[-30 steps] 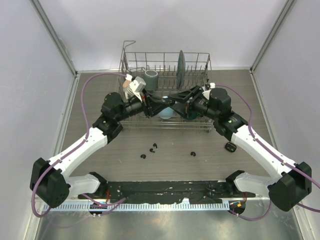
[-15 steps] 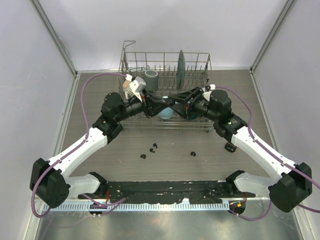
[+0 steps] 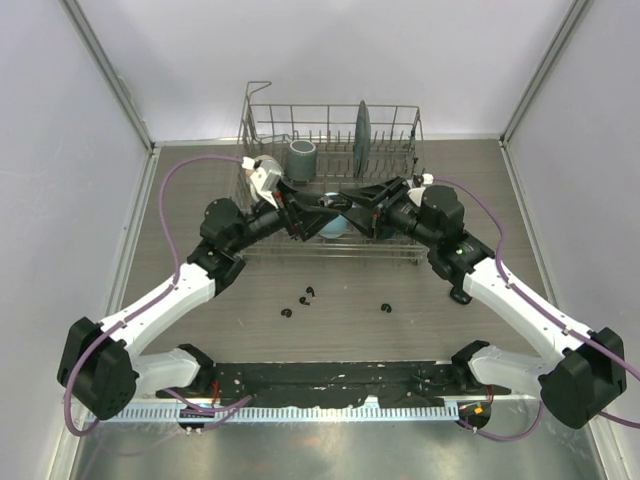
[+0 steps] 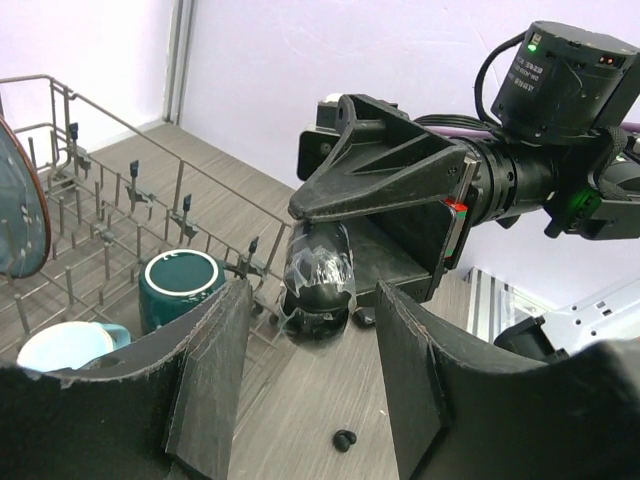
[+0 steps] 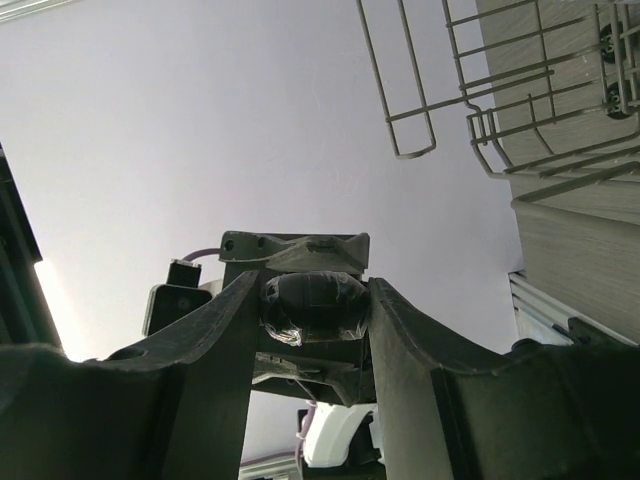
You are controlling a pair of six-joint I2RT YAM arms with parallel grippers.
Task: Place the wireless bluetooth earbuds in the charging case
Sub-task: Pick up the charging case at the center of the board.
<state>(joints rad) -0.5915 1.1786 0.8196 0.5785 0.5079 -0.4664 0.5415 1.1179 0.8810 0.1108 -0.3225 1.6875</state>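
Next, my left gripper grabs the charging case by the sides of its exposed end (image 3: 334, 203) (image 4: 318, 291), which leaves the case's opening free to insert the earbuds.
My right gripper (image 3: 342, 205) is shut on the charging case (image 4: 318, 285), a small black rounded case wrapped in clear tape. It holds the case in the air over the front edge of the dish rack. The case also shows in the right wrist view (image 5: 315, 305), pinched between the right gripper's (image 5: 315, 285) fingers. My left gripper (image 4: 312, 292) is open and faces the case, which sits just beyond its fingertips; it also shows in the top view (image 3: 305, 213). Several tiny black earbuds lie on the table: a group of three (image 3: 303, 300) and a single one (image 3: 384, 307). One earbud (image 4: 344, 438) shows below my left gripper.
A wire dish rack (image 3: 330, 108) stands at the back with a grey cup (image 3: 302, 158), a dark green plate (image 3: 362, 125), a light blue mug (image 3: 332, 226) and a teal mug (image 4: 178, 288). A small black object (image 3: 461, 296) lies by the right forearm.
Both wrists have shifted a little where they meet over the rack's front edge. The right gripper still holds the case. The earbuds on the table have not moved.
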